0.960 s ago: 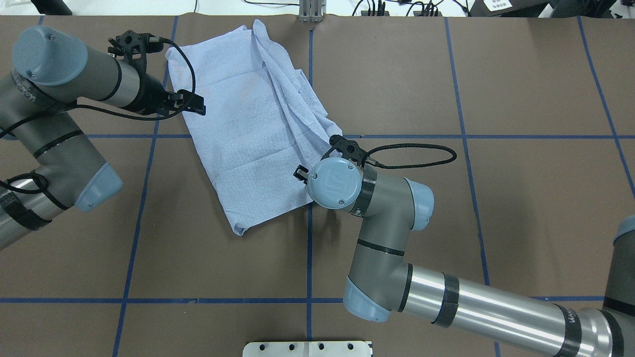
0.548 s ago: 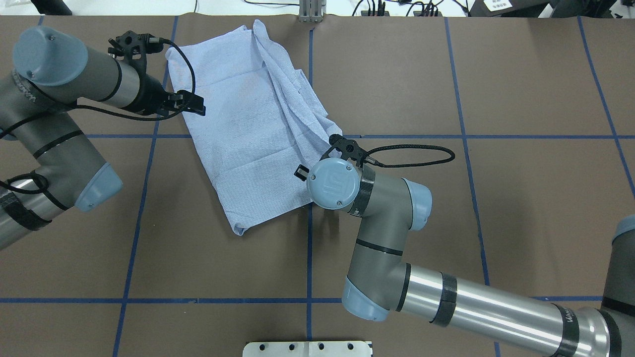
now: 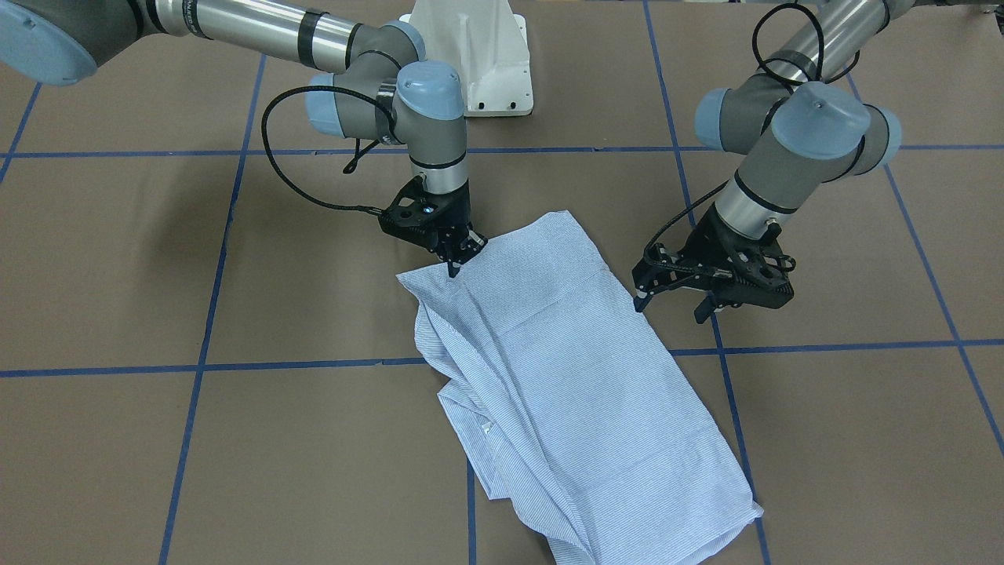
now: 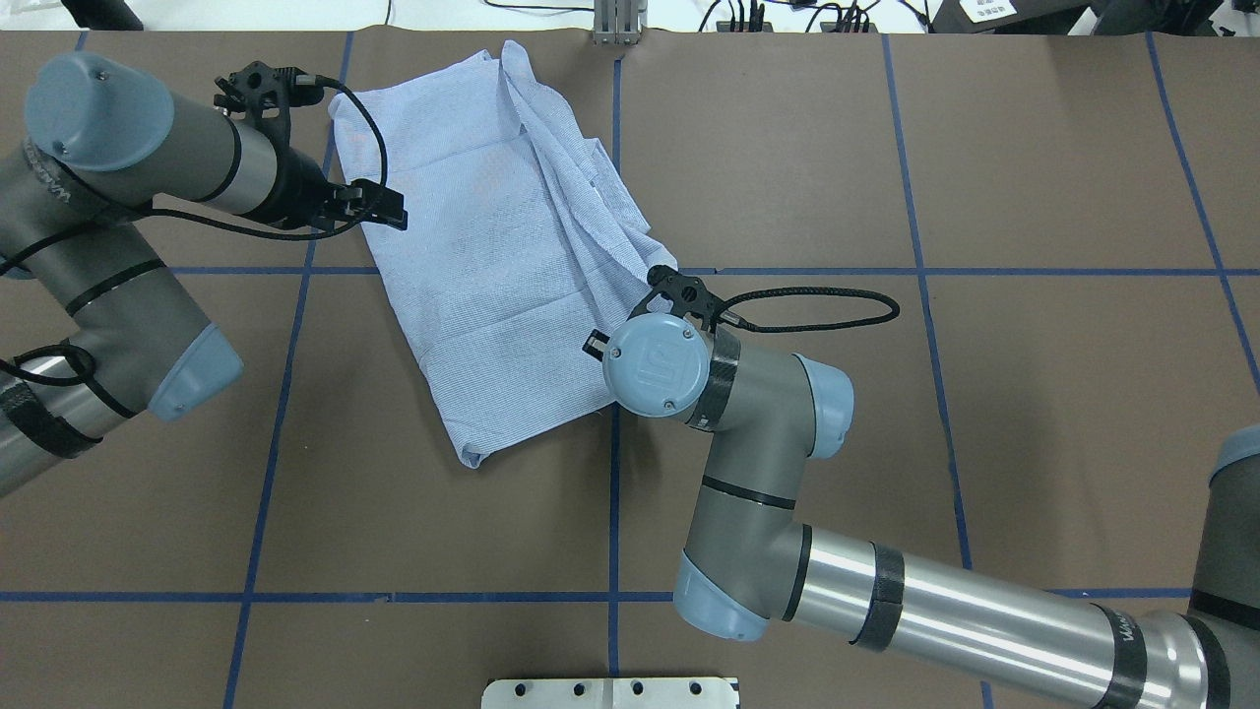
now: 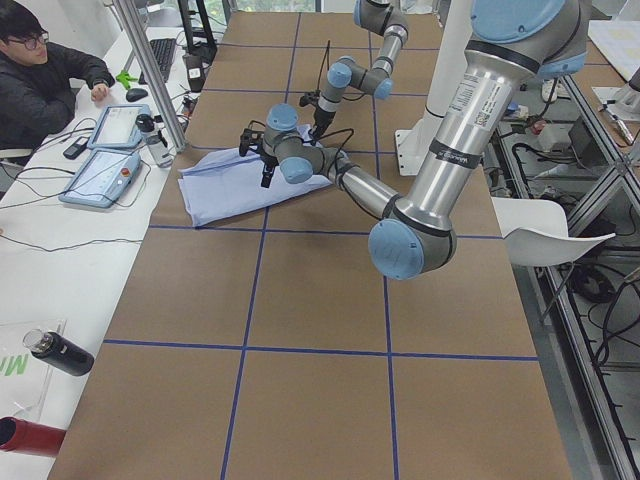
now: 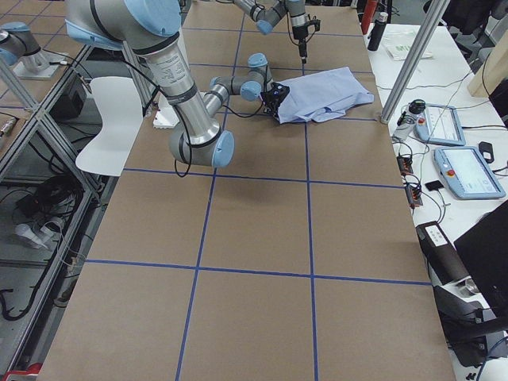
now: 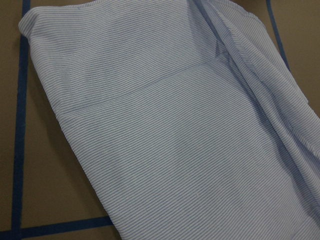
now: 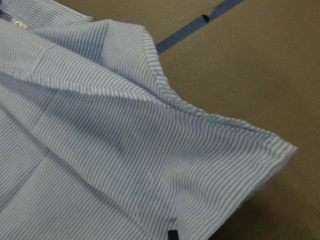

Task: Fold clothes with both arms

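Note:
The shirt [image 3: 580, 377] lies flat along its length. To fold it, my left gripper next needs to grab the corner of its folded end [image 3: 566, 215], where the cloth bulges up.
The light blue-and-white striped shirt [image 3: 580, 377] lies folded into a long rectangle on the brown table, with bunched folds along one side; it also shows in the overhead view [image 4: 492, 256]. My right gripper [image 3: 453, 268] points straight down at the shirt's near corner and looks shut on the cloth. The right wrist view shows that corner [image 8: 150, 150] slightly lifted, running to a black fingertip [image 8: 172, 235]. In the overhead view my wrist hides most of it. My left gripper [image 3: 671, 308] is open and empty, just beside the shirt's opposite long edge [image 4: 379, 236]. The left wrist view shows the shirt [image 7: 165, 130] and the taped table around it.
The white pedestal base [image 3: 486, 63] stands at the robot's side of the table. Blue tape lines [image 4: 615, 492] grid the brown table. A black cable loop [image 4: 837, 305] hangs beside my right wrist. An operator [image 5: 50, 70] sits at a side desk with control pendants.
My right wrist has shifted slightly toward the shirt, left in the overhead view. The left arm and the shirt have stayed put.

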### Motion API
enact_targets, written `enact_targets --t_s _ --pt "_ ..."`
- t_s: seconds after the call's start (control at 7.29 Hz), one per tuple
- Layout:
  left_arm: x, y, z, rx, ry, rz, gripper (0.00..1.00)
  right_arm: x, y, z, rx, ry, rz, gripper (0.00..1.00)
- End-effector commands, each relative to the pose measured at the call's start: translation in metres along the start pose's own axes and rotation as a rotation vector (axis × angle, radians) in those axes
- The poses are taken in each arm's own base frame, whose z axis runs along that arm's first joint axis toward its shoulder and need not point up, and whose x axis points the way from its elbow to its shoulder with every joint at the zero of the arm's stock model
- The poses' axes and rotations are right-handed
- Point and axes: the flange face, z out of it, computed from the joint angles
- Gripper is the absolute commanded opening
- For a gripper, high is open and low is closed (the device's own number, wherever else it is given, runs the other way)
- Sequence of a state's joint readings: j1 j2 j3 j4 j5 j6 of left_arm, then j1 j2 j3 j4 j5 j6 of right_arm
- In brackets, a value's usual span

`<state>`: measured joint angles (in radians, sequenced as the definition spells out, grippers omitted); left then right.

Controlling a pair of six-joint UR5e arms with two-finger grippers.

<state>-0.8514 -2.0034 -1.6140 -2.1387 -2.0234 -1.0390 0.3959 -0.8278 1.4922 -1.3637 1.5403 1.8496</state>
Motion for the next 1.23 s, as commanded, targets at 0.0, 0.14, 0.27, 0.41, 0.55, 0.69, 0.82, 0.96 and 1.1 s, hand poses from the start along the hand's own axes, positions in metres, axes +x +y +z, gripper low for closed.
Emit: enact_targets --t_s 0.0,0.14,0.27,0.41,0.55,0.69,0.82,0.96,1.1 --pt "0.011 0.021 0.004 -0.024 0.020 -0.098 1.00 0.000 0.000 -0.019 -0.012 -0.033 -0.002 0.00" --pt "0.015 0.055 -0.003 -0.044 0.037 -0.135 1.00 0.000 0.000 -0.021 -0.013 -0.036 -0.002 0.00" --pt "0.019 0.097 -0.010 -0.045 0.036 -0.187 1.00 0.000 -0.001 -0.021 -0.012 -0.036 -0.002 0.00" --pt "0.032 0.133 -0.004 -0.036 0.028 -0.249 1.00 0.001 -0.001 -0.022 -0.011 -0.038 -0.002 0.00" --pt "0.043 0.163 0.013 -0.041 0.011 -0.330 1.00 0.003 -0.001 -0.020 -0.010 -0.035 -0.002 0.00" --pt "0.053 0.185 0.028 -0.032 -0.003 -0.375 1.00 0.004 -0.002 -0.020 -0.010 -0.035 -0.003 0.00" --pt "0.060 0.197 0.036 -0.033 -0.009 -0.409 0.99 0.004 -0.002 -0.020 -0.010 -0.037 -0.005 0.00" --pt "0.059 0.202 0.043 -0.036 -0.020 -0.420 0.98 0.005 -0.002 -0.019 -0.008 -0.036 -0.005 0.28" --pt "0.065 0.207 0.047 -0.034 -0.017 -0.417 0.98 0.007 -0.003 -0.017 -0.001 -0.033 -0.006 0.70"
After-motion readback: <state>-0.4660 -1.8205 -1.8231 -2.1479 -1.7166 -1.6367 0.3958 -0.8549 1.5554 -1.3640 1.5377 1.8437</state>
